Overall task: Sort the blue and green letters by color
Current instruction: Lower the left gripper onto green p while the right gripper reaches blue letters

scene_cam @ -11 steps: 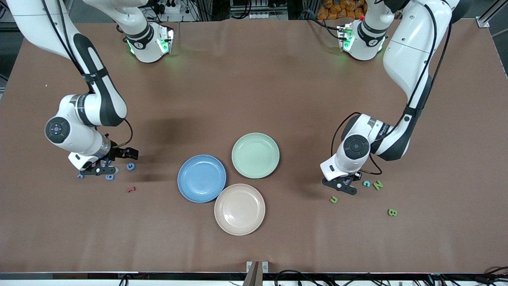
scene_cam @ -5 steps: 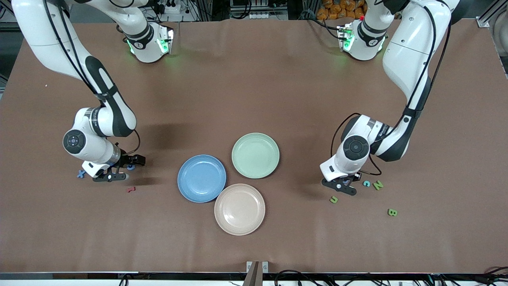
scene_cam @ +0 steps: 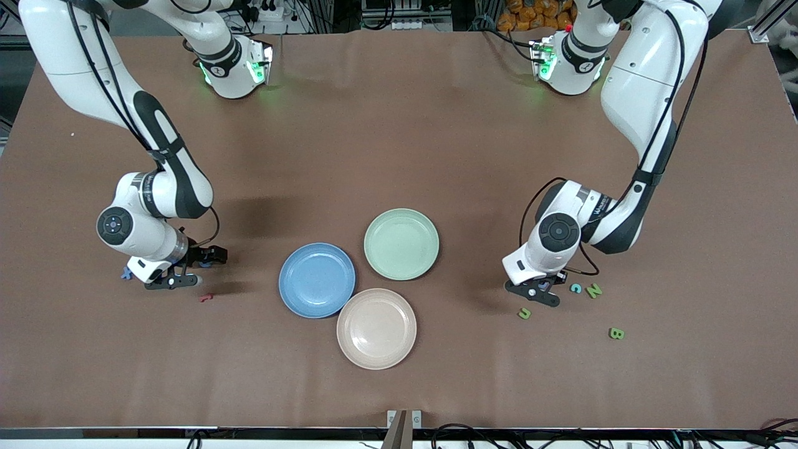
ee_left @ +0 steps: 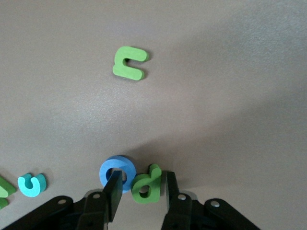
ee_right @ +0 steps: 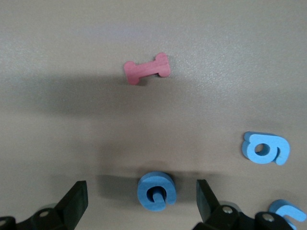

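The blue round letter (ee_right: 157,191) is level with my fingers in the right wrist view, so my right gripper is ready to close on the letter.
My left gripper (scene_cam: 541,290) is down at the table near the left arm's end. In the left wrist view it (ee_left: 143,178) stands open astride a green letter d (ee_left: 147,182), with a small gap on each side. A blue ring letter (ee_left: 118,169) touches the d, and one finger covers part of it. A green U (scene_cam: 525,313), a green N (scene_cam: 594,290) and a green B (scene_cam: 616,333) lie close by. My right gripper (scene_cam: 177,274) is wide open (ee_right: 140,188) over a blue round letter (ee_right: 156,190). A blue X (scene_cam: 126,272) lies beside it.
Three empty plates sit mid-table: blue (scene_cam: 317,271), green (scene_cam: 401,244) and pinkish beige (scene_cam: 376,328). A dark red letter (scene_cam: 206,297) lies near the right gripper. A teal c (scene_cam: 575,288) lies next to the N. Another blue letter (ee_right: 265,148) lies near the right gripper.
The right gripper has shifted a little toward the plates, and the blue X now shows beside it. The left arm has stayed in place.
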`<state>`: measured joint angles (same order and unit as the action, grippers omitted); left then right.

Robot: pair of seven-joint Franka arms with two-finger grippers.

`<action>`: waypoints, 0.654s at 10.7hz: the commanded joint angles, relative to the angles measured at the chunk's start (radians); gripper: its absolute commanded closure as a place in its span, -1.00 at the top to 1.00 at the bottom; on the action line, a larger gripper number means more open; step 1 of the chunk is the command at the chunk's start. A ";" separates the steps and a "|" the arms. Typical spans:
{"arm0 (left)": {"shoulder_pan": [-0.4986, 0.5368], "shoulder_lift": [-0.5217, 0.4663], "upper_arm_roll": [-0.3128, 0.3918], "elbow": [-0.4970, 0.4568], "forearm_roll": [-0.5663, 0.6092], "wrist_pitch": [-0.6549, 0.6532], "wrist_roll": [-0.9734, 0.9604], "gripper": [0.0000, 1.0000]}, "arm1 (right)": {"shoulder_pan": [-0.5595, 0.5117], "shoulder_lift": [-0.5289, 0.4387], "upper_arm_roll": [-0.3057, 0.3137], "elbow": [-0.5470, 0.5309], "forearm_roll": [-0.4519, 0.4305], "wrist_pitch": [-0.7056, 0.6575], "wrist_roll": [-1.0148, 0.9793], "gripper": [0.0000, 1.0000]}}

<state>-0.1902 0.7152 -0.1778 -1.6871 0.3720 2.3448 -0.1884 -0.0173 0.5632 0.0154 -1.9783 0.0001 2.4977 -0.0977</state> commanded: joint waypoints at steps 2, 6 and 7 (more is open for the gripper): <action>-0.023 0.018 0.004 0.020 0.035 0.004 -0.059 -0.15 | -0.009 0.014 0.006 0.019 0.004 -0.014 -0.008 1.00; -0.023 0.020 0.004 0.024 0.036 0.004 -0.059 -0.22 | -0.012 0.012 0.006 0.009 0.004 -0.019 -0.004 -0.28; -0.021 0.020 0.006 0.024 0.038 0.004 -0.057 -0.23 | -0.016 0.012 0.006 0.007 0.004 -0.019 -0.005 -0.78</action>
<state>-0.2066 0.7219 -0.1776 -1.6810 0.3720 2.3449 -0.2162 -0.0171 0.5649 0.0158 -1.9777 0.0001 2.4842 -0.0987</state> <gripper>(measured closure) 0.608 0.317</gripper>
